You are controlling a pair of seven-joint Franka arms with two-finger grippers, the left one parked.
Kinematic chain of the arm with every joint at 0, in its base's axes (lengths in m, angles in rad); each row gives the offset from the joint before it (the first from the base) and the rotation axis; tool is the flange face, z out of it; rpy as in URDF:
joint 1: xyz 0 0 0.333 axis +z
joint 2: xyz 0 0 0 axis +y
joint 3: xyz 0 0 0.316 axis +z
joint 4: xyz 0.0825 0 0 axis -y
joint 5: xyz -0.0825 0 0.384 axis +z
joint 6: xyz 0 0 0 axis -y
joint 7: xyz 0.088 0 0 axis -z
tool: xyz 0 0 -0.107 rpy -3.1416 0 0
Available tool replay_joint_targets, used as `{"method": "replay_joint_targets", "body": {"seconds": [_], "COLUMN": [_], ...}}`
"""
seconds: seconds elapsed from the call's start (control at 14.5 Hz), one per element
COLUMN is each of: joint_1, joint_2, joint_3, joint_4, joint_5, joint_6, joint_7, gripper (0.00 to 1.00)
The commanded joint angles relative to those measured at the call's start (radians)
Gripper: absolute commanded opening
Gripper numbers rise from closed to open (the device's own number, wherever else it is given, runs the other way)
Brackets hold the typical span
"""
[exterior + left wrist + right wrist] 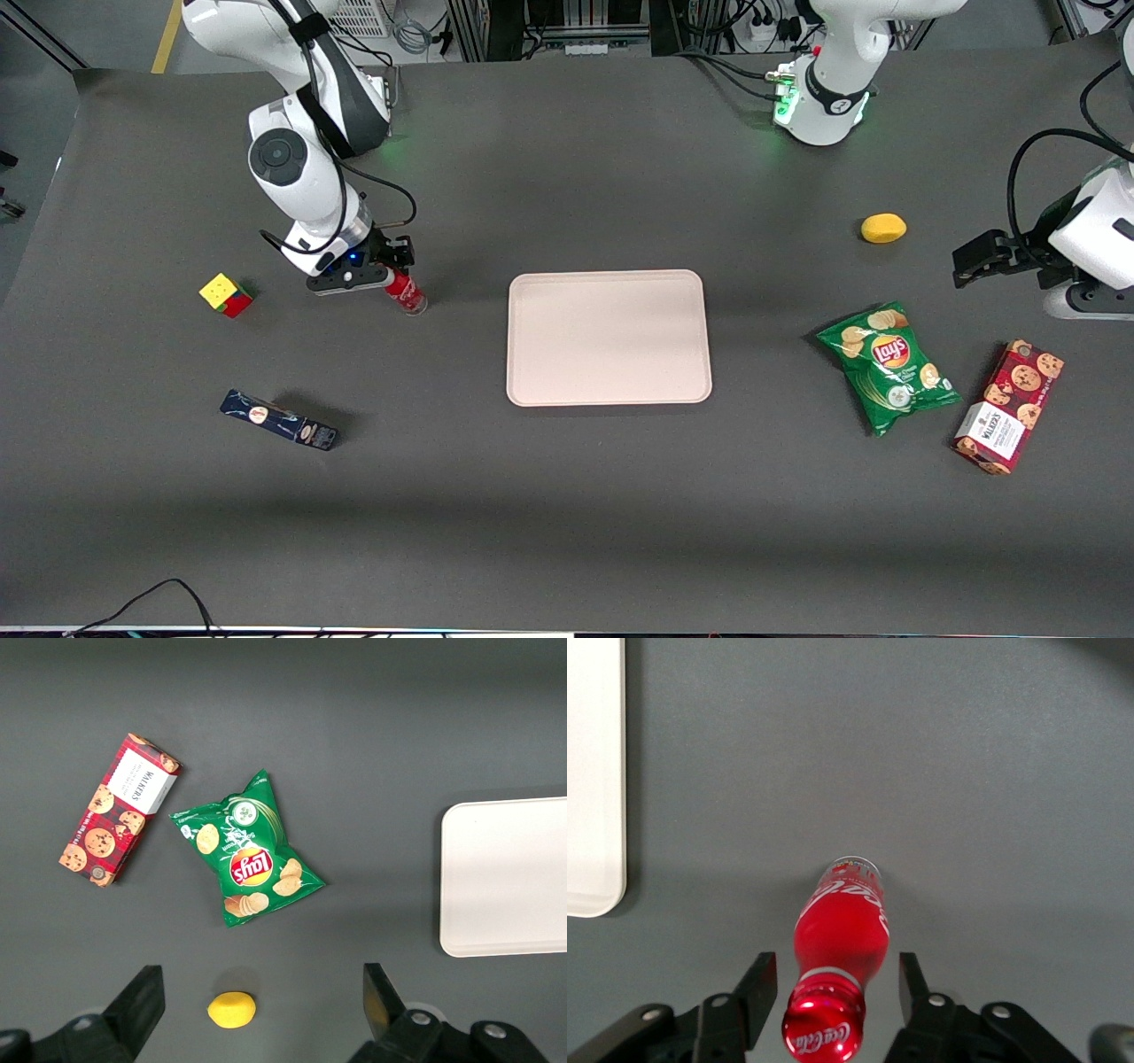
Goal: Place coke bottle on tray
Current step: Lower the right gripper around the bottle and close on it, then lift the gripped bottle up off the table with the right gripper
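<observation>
My right gripper should next grab the coke bottle by its neck [395, 281], to place it on the tray [609, 337].
The coke bottle [407, 293], red with a red cap and white script, stands upright on the dark table mat. My right gripper [392, 270] is low over its top. In the right wrist view the gripper [837, 985] is open, one black finger [757, 988] on each side of the bottle [842, 930] at its neck, with a gap showing between each finger and the bottle. The pale pinkish-beige tray [609, 337] lies flat beside the bottle, toward the parked arm's end, with nothing on it. Its rim [594, 771] shows in the right wrist view.
A colour cube [226, 294] sits beside the gripper toward the working arm's end. A dark blue box [279, 420] lies nearer the front camera. A lemon [883, 228], a green chips bag [889, 366] and a red cookie box [1008, 407] lie toward the parked arm's end.
</observation>
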Motion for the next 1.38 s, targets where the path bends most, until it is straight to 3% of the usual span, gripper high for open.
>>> {"method": "replay_joint_targets", "body": {"seconds": [0.0,0.07,0.14,0.48,1.11,1.31], "joint_1": [-0.005,-0.005,-0.005,-0.005,-0.005,-0.005], "joint_2": [-0.014,-0.014,-0.014,-0.028,-0.040,-0.031], "joint_3": [0.003,0.006,0.006,0.006,0.001,0.001], "joint_4": [-0.016,-0.016,-0.016,0.043,0.680,0.788], "joint_5": [-0.012,-0.012,-0.012,-0.012,-0.009,-0.001], "joint_6": [0.016,0.014,0.014,-0.079,-0.796,-0.886], "joint_7": [-0.010,-0.009,-0.007,-0.016,-0.018,-0.018], "gripper": [0.23,0.07,0.00,0.00,0.00,0.00]}}
